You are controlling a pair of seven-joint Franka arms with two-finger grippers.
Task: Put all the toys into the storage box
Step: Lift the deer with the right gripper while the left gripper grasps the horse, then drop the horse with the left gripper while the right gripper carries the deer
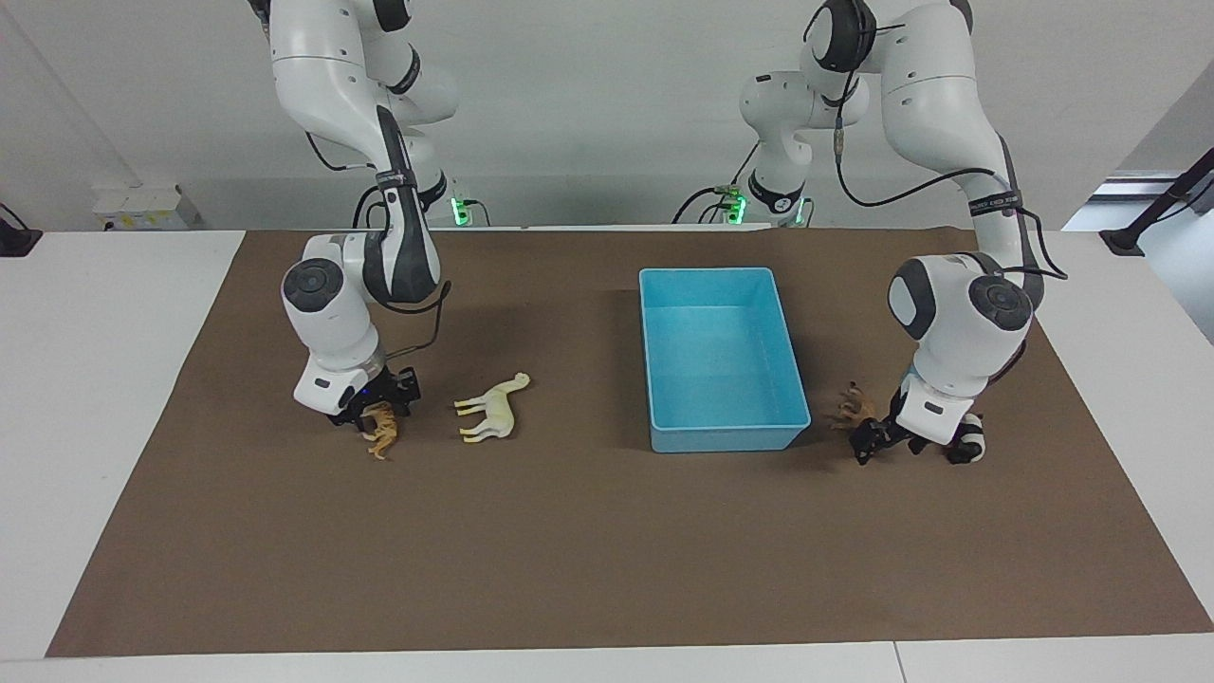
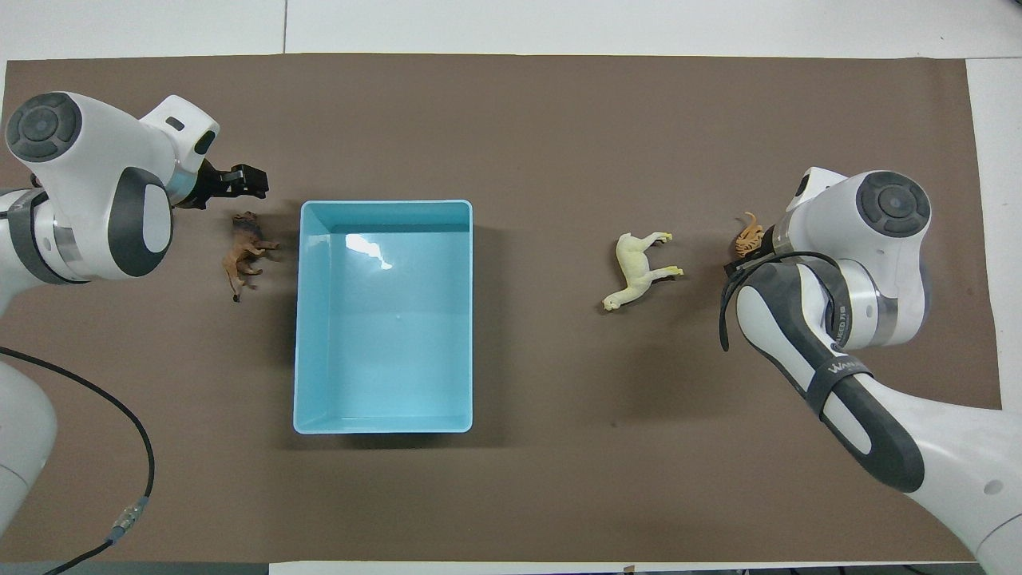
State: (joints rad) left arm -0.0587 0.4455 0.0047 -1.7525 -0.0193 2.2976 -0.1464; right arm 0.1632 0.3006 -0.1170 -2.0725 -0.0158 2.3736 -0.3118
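Observation:
Brown mat shows between my fingers and the lion's mane [image 2: 246, 224], so it is too early to close. My left gripper moves toward the mane, then closes on it.
The light blue storage box [image 1: 707, 275] [image 2: 383, 204] stands with nothing in it. Toward the right arm's end lie the cream giraffe [image 1: 491, 408] [image 2: 639, 267] and the orange-tan tiger [image 1: 383, 429] [image 2: 749, 237]. My right gripper [image 1: 373, 406] is down on the tiger's upper body; I cannot make out a grip. Toward the left arm's end lie the dark brown lion [image 1: 854, 406] [image 2: 246, 251] and the black-and-white panda [image 1: 969, 438]. My left gripper [image 1: 906, 444] hangs open, low between these two. The left arm hides the panda in the overhead view.
A brown mat [image 1: 607, 550] covers the white table [image 1: 95, 379], and all the things lie on it. The right arm's forearm [image 2: 838, 375] reaches over the mat beside the tiger. A black cable [image 2: 120, 415] hangs from the left arm.

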